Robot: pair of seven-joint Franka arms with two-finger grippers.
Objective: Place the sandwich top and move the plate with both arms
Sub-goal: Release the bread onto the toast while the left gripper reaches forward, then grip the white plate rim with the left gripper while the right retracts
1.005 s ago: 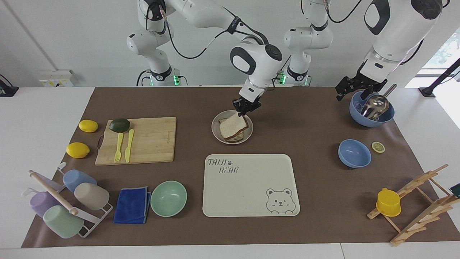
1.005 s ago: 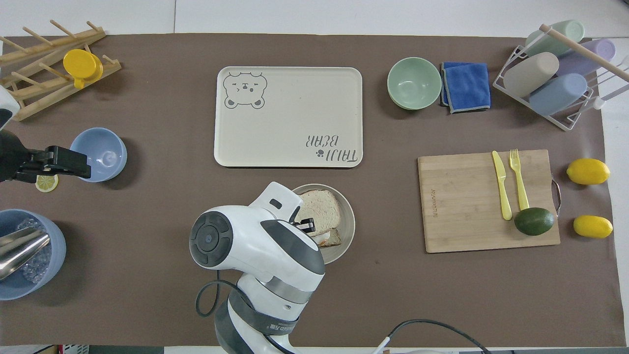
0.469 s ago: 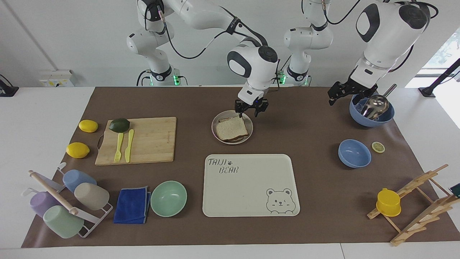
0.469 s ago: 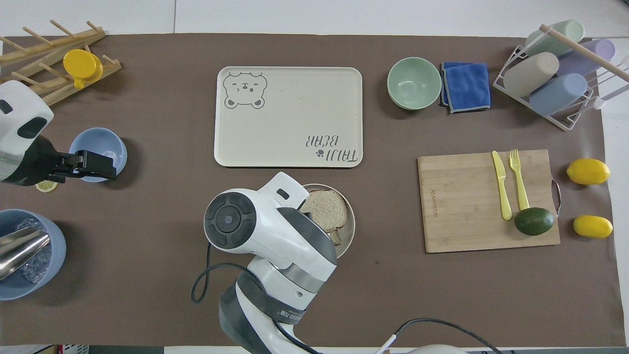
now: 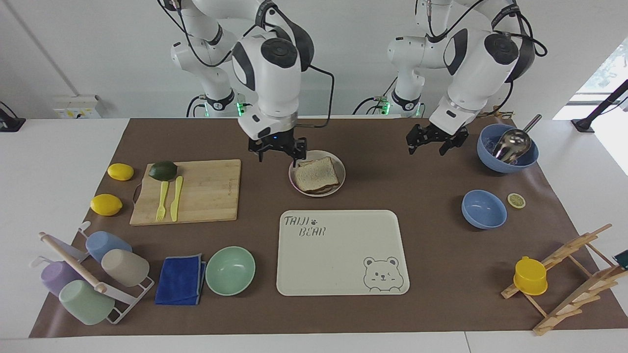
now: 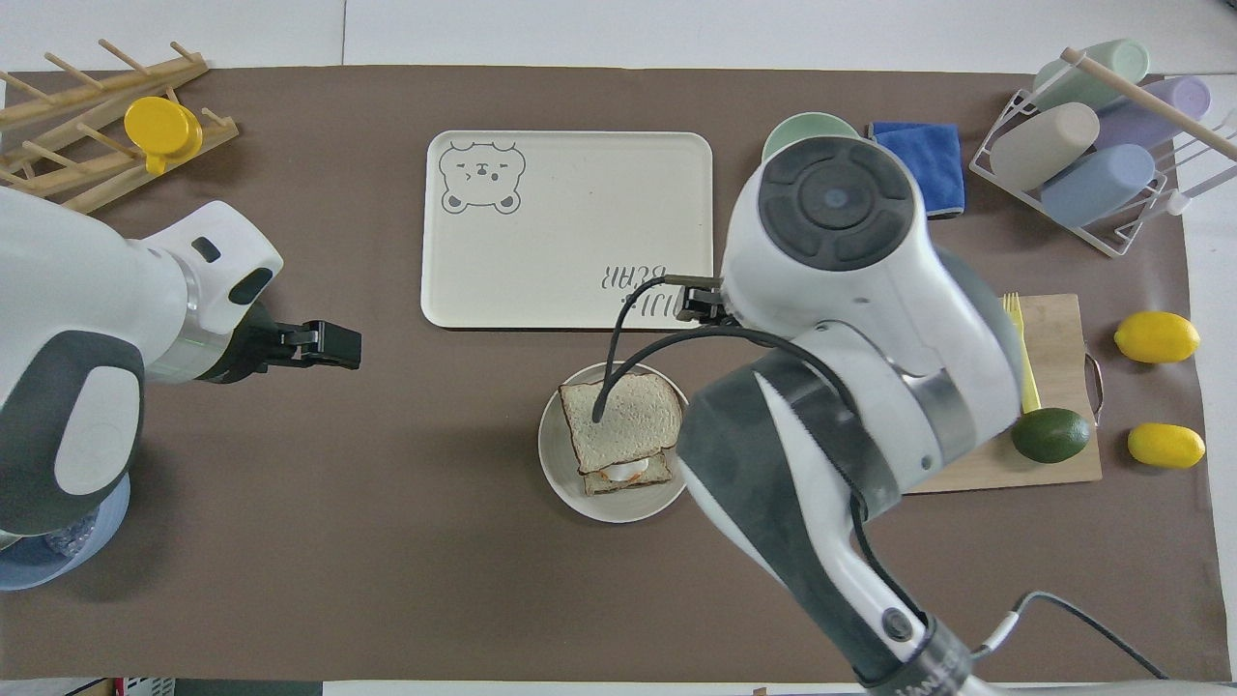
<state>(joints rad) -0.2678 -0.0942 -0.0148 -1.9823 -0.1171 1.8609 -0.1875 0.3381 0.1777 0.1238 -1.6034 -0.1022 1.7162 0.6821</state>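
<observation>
The sandwich (image 6: 626,427) covers most of the plate. My left gripper needs to grab the plate next by its bare rim (image 6: 545,436) beside the bread, where my fingers have room.
The sandwich top (image 5: 318,173), a speckled light-brown bread slice, lies flat on the lower toast on the small round plate (image 5: 297,186). In the overhead view the slice (image 6: 623,418) covers most of the egg toast (image 6: 628,474) on the plate (image 6: 560,474). My right gripper (image 5: 277,157) is open and empty, high up beside the plate toward the right arm's end; in the overhead view its own arm hides it. My left gripper (image 5: 428,148) is open and empty over bare mat between the plate and the ladle bowl; it also shows in the overhead view (image 6: 333,345).
The cream bear tray (image 5: 343,252) lies farther from the robots than the plate. A cutting board (image 5: 196,191) with fork, knife and avocado is toward the right arm's end. A blue bowl with a ladle (image 5: 508,149) and an empty blue bowl (image 5: 484,209) are toward the left arm's end.
My right gripper let go of the bread slice, which now lies flat, and swung across the plate to its right-arm side. My left gripper moved from the ladle bowl toward the plate.
</observation>
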